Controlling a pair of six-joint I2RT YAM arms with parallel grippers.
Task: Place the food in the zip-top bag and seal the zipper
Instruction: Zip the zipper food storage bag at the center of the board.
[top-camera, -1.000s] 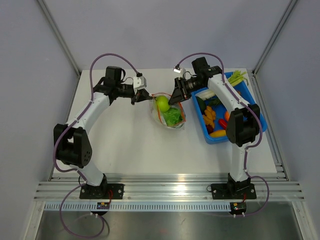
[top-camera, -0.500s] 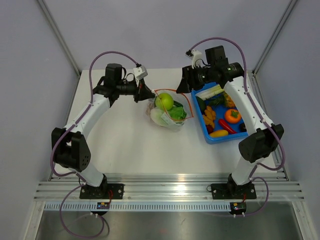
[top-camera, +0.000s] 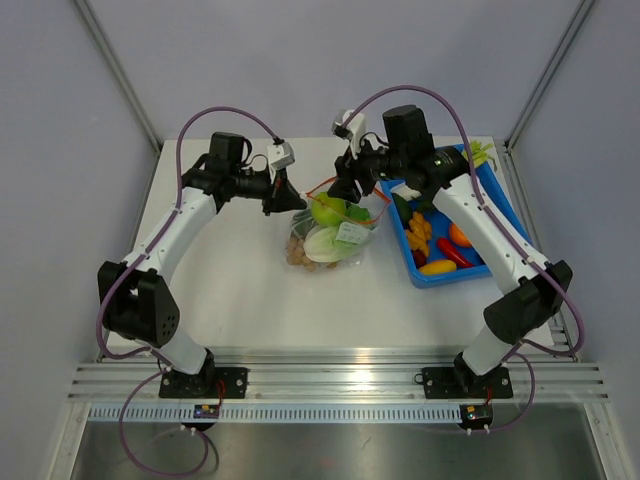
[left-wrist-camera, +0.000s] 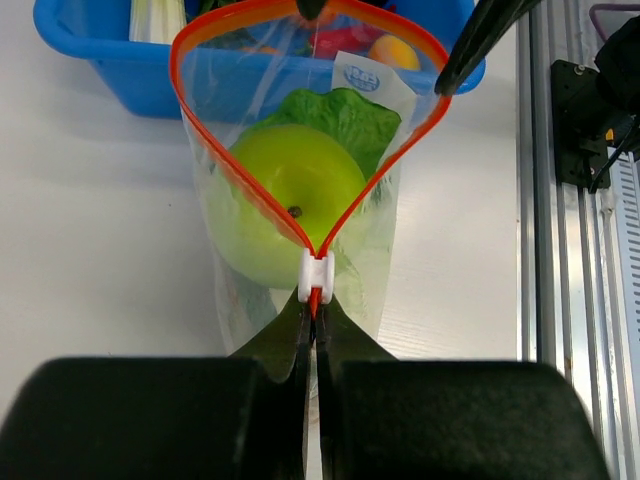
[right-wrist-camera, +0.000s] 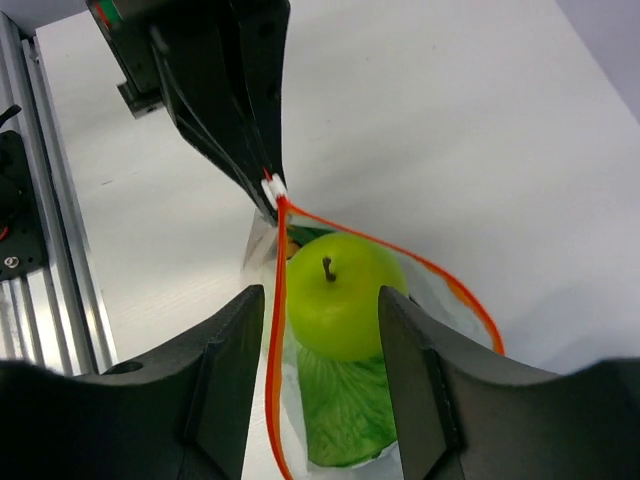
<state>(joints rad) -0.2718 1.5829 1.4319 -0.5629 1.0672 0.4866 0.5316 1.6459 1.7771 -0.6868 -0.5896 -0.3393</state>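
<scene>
To seal the zipper, my right gripper will next grab the white slider (top-camera: 305, 198) (right-wrist-camera: 274, 188) while my left gripper holds the zipper end behind it.
The clear zip-top bag (top-camera: 330, 235) hangs open at table centre. Inside lie a green apple (left-wrist-camera: 290, 195), a green leafy piece (right-wrist-camera: 350, 420), white-green cabbage (top-camera: 322, 243) and brown balls (top-camera: 297, 255). Its orange-red zipper (left-wrist-camera: 235, 170) forms a wide loop, with a white slider (left-wrist-camera: 316, 277) at the left end. My left gripper (left-wrist-camera: 316, 305) is shut on the zipper end just behind that slider. My right gripper (right-wrist-camera: 325, 340) is open above the bag's mouth, its fingers (right-wrist-camera: 235, 370) either side of the apple, with one zipper edge between them.
A blue bin (top-camera: 505, 215) to the right of the bag holds orange (top-camera: 460, 235), red (top-camera: 455, 253) and yellow (top-camera: 437, 267) pieces, with celery (top-camera: 478, 153) at its far end. An aluminium rail runs along the table's near edge.
My right arm rose at the bag's mouth. The bag shifted slightly left and its mouth spread wider; my left gripper kept its hold.
</scene>
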